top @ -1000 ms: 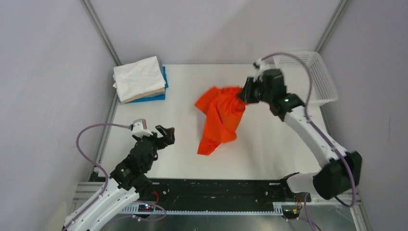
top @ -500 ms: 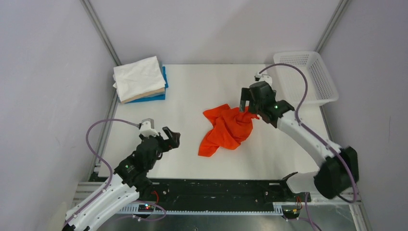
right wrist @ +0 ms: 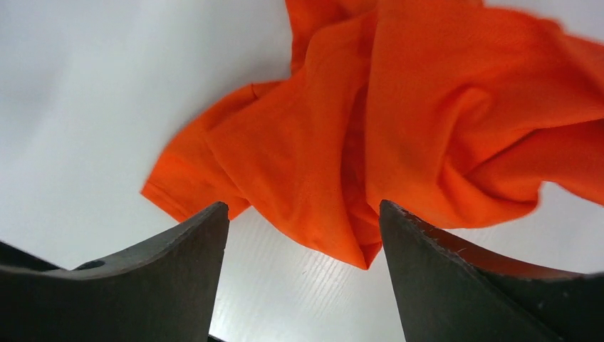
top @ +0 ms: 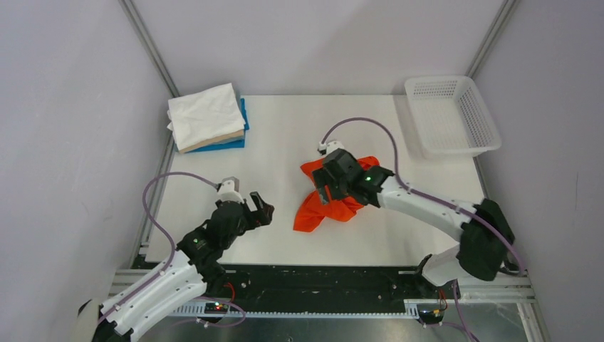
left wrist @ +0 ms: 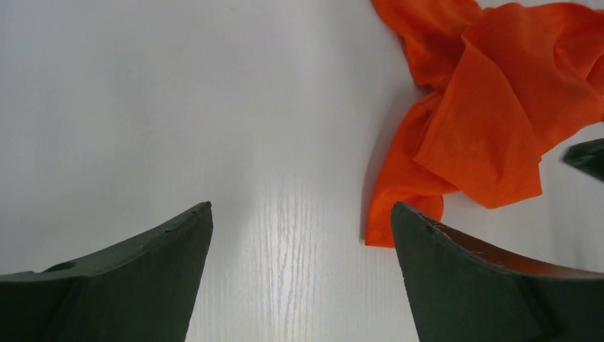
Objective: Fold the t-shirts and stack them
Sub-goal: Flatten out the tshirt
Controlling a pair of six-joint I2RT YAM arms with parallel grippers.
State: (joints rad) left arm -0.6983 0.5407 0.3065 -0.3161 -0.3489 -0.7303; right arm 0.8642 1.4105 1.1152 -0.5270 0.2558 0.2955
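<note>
My left gripper picks up the orange t-shirt by its near corner (top: 302, 225) (left wrist: 382, 234) next, since this leaves the rest free to spread flat for folding.
The orange t-shirt (top: 313, 214) lies crumpled in a heap mid-table, also seen in the left wrist view (left wrist: 491, 107) and the right wrist view (right wrist: 399, 121). My right gripper (top: 324, 194) hovers over the heap's left part, partly hiding it. Its jaws (right wrist: 303, 210) are open with bare table between them and the cloth's near edge just past the tips. My left gripper (top: 260, 206) is open (left wrist: 301, 214) over bare table, a short way left of the shirt's lower corner. A pile of folded t-shirts (top: 206, 117), white on top, then beige and blue, sits at the back left.
A white mesh basket (top: 450, 114) stands at the back right corner. Grey walls and metal frame posts close in the white table (top: 235, 171) on three sides. The right arm's cable loops above the orange heap.
The right gripper let go of the lifted orange t-shirt, which dropped into a heap. The right arm then swung left and nearer, over the heap. The left gripper crept right toward the shirt.
</note>
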